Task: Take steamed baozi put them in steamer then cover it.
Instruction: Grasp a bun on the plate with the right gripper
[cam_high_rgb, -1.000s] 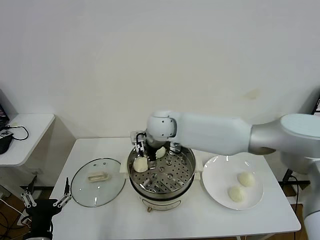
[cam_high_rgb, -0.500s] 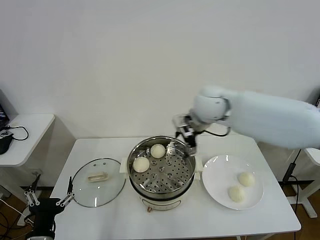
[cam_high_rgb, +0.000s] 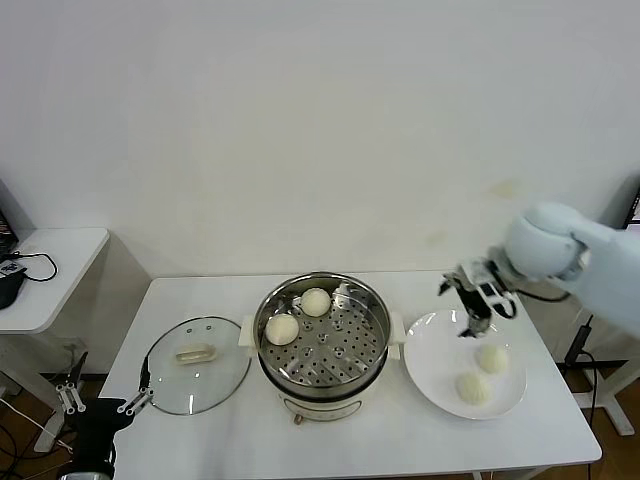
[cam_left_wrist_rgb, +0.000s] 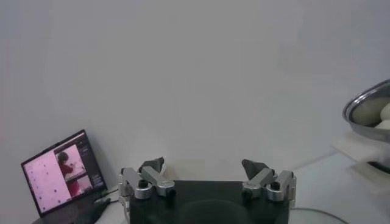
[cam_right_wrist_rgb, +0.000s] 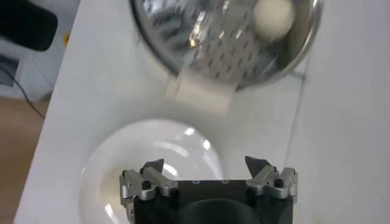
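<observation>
I should next grab the front baozi on the plate by its round sides with my right gripper, to fill the steamer for cooking.
The steamer (cam_high_rgb: 322, 352) stands mid-table with two baozi on its perforated tray, one (cam_high_rgb: 282, 328) toward the lid side and one (cam_high_rgb: 316, 301) at the back. Two more baozi (cam_high_rgb: 491, 357) (cam_high_rgb: 472, 388) lie on the white plate (cam_high_rgb: 430, 350) to the right. My right gripper (cam_high_rgb: 472, 328) is open and empty, hovering over the plate's back edge just behind the nearer baozi. In the right wrist view it (cam_right_wrist_rgb: 207, 164) hangs over the plate (cam_right_wrist_rgb: 152, 152), with the steamer (cam_right_wrist_rgb: 183, 36) and one baozi (cam_right_wrist_rgb: 272, 17) beyond. The glass cover (cam_high_rgb: 196, 364) lies flat left of the steamer.
My left gripper (cam_high_rgb: 105, 402) is parked open above the table's front left corner; it also shows in the left wrist view (cam_left_wrist_rgb: 204, 165), with the steamer rim (cam_left_wrist_rgb: 365, 109) far off. A side table (cam_high_rgb: 50, 270) and a laptop (cam_left_wrist_rgb: 61, 179) stand at the left.
My right arm has swung from inside the steamer, out past its right rim, over to the plate. It left a second baozi in the steamer. The left arm has shifted slightly to the right.
</observation>
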